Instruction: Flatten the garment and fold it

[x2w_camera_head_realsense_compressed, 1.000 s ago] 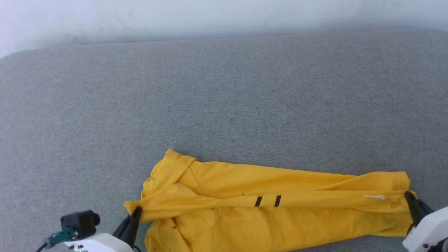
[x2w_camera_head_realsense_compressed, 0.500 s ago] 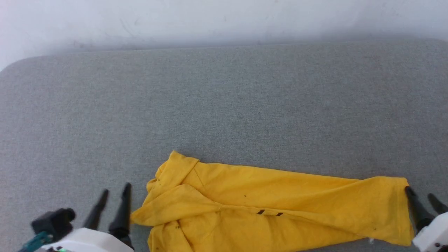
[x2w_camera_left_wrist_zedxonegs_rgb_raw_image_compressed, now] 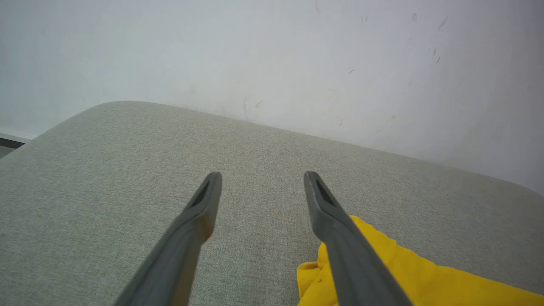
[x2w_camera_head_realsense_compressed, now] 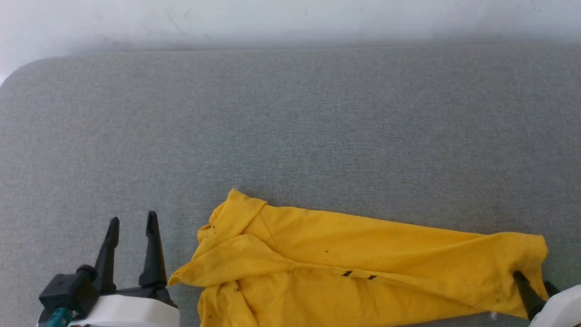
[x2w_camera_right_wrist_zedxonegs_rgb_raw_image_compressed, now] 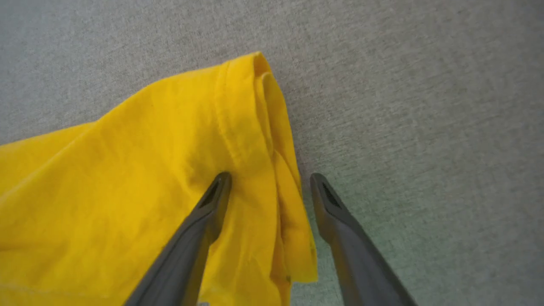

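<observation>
The shirt (x2w_camera_head_realsense_compressed: 376,245) lies flat and slack across the table, so the robot's right gripper will next pinch it by its hemmed edge (x2w_camera_head_realsense_compressed: 531,275), where the layers end.
The garment (x2w_camera_head_realsense_compressed: 363,268), a bright yellow T-shirt, lies folded lengthwise and rumpled on the grey padded table (x2w_camera_head_realsense_compressed: 290,136), at the bottom of the head view; two small black marks show on its fold. My left gripper (x2w_camera_head_realsense_compressed: 132,221) stands open to the left of the shirt's sleeve end, apart from the cloth; in the left wrist view the left gripper (x2w_camera_left_wrist_zedxonegs_rgb_raw_image_compressed: 260,175) has nothing between its fingers and the garment (x2w_camera_left_wrist_zedxonegs_rgb_raw_image_compressed: 408,272) lies at lower right. My right gripper (x2w_camera_right_wrist_zedxonegs_rgb_raw_image_compressed: 270,176) is open over the hemmed right edge of the garment (x2w_camera_right_wrist_zedxonegs_rgb_raw_image_compressed: 140,170), one finger above the cloth, one above the table.
A pale wall (x2w_camera_head_realsense_compressed: 290,18) runs behind the table's far edge. The table's rounded left corner (x2w_camera_head_realsense_compressed: 27,68) is in view. A broad stretch of grey surface lies beyond the shirt.
Both grippers opened and let go of the shirt, whose lifted fold dropped flat. The left gripper has drawn away leftward. The head view shifted slightly.
</observation>
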`<state>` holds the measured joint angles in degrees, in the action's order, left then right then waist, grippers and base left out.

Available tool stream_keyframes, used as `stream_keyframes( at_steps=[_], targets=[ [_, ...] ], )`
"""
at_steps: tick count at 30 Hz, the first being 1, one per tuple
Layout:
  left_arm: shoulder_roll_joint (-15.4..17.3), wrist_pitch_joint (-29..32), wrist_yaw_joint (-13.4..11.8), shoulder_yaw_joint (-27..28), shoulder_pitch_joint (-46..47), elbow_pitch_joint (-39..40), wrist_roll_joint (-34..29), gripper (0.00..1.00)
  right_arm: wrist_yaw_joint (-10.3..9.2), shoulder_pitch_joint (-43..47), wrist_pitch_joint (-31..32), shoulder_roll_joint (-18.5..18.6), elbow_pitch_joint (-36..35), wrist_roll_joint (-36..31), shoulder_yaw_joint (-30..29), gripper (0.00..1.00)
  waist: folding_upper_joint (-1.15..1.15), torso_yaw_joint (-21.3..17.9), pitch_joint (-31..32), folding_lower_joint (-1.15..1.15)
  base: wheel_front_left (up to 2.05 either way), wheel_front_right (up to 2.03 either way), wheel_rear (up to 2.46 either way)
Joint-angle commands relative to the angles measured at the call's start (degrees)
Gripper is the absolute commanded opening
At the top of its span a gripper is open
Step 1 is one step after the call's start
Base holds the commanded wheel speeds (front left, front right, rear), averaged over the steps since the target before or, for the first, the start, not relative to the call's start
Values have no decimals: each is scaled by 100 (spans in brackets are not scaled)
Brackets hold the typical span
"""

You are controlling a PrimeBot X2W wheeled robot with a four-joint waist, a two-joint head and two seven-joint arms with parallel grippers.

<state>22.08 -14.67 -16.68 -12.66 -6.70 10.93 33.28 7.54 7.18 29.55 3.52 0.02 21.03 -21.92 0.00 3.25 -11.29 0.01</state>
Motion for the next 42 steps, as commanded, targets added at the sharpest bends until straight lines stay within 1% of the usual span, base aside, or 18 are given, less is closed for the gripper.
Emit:
stream_keyframes(
  at_steps=[1,5,6,7,8,14,19,22,24,26,28,31,38,42],
  targets=[
    [-42,-28,37,-7,29,-34,-63,100,-5,12,-32,9,62,-27,31,100,0,30,-22,-1,0,0,0],
    [-164,-30,142,-20,95,-134,-153,100,-5,-57,18,55,473,-19,177,100,0,95,-30,-1,0,0,0],
    [-182,-31,165,-20,113,-159,-170,100,-5,-87,49,51,561,15,191,44,0,108,-26,-1,0,0,0],
    [-197,-31,186,-19,132,-181,-183,100,-5,-137,24,43,638,53,153,16,0,121,-21,-1,0,0,0],
    [-208,-31,206,-20,149,-206,-195,100,-5,-174,24,38,719,60,136,0,0,134,-10,-1,0,0,0],
    [-257,-32,272,18,136,-321,-206,100,-5,-366,-186,111,855,-4,-38,0,0,143,124,-1,0,0,0],
    [-293,-32,325,24,78,-379,-185,100,-5,-474,-331,360,869,-94,-512,0,0,122,206,-1,0,0,0],
    [-304,-32,345,8,61,-407,-186,100,-5,-466,-413,616,881,-231,-882,0,0,121,239,-1,0,0,0],
    [-299,-32,353,-6,47,-432,-188,100,-5,-453,-422,704,866,-270,-995,0,0,112,259,-1,0,0,0],
    [-301,-32,358,-18,27,-455,-179,100,-5,-417,-340,709,772,-239,-945,0,0,94,270,-1,0,0,0],
    [-315,-27,374,-42,15,-486,-157,100,-5,-363,-208,651,596,-132,-775,0,0,76,274,-1,0,0,0],
    [-352,-26,398,-83,16,-535,-127,100,-5,-235,93,505,182,107,-290,0,0,47,275,-1,0,0,0],
    [-431,-27,440,-147,118,-618,-110,100,-5,42,870,165,-1001,682,1426,0,0,28,221,-1,0,0,0],
    [-468,-28,478,-186,206,-678,-103,100,-5,-28,1108,56,-1389,879,2302,0,0,91,169,-1,0,0,0]
  ],
)
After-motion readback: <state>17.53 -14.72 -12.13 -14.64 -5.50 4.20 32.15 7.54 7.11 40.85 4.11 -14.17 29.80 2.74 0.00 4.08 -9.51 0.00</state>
